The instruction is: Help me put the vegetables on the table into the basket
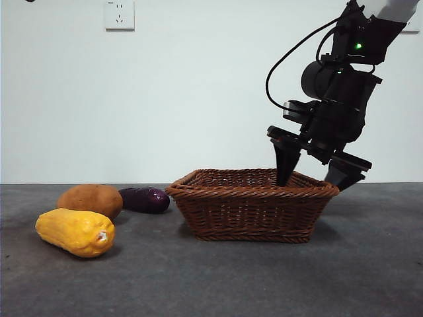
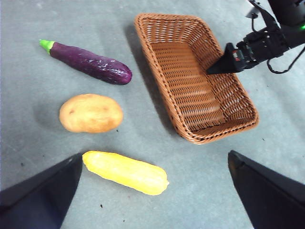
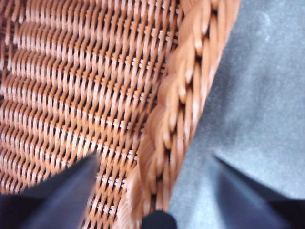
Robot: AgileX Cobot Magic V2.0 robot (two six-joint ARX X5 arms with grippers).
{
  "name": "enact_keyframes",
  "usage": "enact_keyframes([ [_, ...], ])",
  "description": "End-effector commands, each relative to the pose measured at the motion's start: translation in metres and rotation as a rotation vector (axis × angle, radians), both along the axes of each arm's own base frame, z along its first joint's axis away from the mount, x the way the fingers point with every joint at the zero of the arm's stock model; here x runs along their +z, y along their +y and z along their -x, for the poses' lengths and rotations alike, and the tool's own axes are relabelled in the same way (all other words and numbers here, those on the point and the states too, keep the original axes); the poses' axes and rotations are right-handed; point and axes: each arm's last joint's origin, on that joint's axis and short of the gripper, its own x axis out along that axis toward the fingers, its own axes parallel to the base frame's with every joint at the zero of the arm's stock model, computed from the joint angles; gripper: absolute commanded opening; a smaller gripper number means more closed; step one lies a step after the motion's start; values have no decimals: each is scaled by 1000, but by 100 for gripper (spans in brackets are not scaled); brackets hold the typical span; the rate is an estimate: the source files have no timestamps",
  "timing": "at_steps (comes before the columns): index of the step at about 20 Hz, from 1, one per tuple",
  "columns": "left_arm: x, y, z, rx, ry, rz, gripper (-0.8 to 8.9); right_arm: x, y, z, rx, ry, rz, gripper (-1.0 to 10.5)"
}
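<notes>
My right gripper grabs the wicker basket by its braided rim [image 1: 316,185] next, to lift the basket [image 1: 254,211] off the table and hold it up for the vegetables.
The wicker basket [image 1: 254,211] [image 2: 195,76] stands mid-table with nothing in it. Left of it lie the yellow corn cob [image 1: 75,232] [image 2: 126,171], the brown potato [image 1: 90,200] [image 2: 90,113] and the purple eggplant [image 1: 144,199] [image 2: 90,63]. My right gripper [image 1: 316,173] [image 3: 152,186] is open and straddles the basket's braided rim [image 3: 176,109] at its right end, one jaw inside and one outside. It grips nothing. My left gripper [image 2: 155,156] hangs open high above the table, over the corn, and is empty.
The dark grey table [image 1: 370,264] stretches wide around the basket. A white wall with a socket [image 1: 119,14] stands behind. The right arm's black body and cable [image 1: 340,79] lean in from the upper right.
</notes>
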Motion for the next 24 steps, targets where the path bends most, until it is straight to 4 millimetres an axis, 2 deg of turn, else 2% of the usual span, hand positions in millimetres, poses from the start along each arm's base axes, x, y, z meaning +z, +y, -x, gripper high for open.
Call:
enact_keyframes([
  [1, 1, 0, 0, 1, -4, 1, 726, -6, 1, -1, -5, 17, 6, 50],
  [2, 1, 0, 0, 2, -4, 1, 726, -6, 1, -1, -6, 16, 6, 48],
  [3, 0, 0, -1, 19, 3, -2, 722, -6, 1, -2, -14, 17, 2, -10],
  [7, -4, 1, -3, 69, 52, -34, 722, -4, 1, -2, -25, 14, -8, -12],
  [9, -7, 1, -5, 70, 80, -35, 722, 7, 1, 1, -23, -9, -26, -12],
  [11, -10, 1, -9, 80, 111, -25, 722, 37, -1, 7, -22, -84, -47, -12],
  [13, -14, 1, -15, 85, 141, -21, 722, 78, -5, 20, -22, -186, -75, -12],
  [16, -26, 0, -29, 113, 233, 4, 722, 142, -13, 51, -8, -363, -115, -12],
  [18, -37, -6, -41, 128, 315, 23, 722, 175, -20, 74, 10, -471, -133, -12],
  [21, -57, -24, -63, 181, 407, -14, 722, 209, -28, 105, 34, -576, -140, -12],
  [24, -77, -41, -81, 263, 484, -44, 722, 222, -34, 127, 73, -602, -116, -12],
])
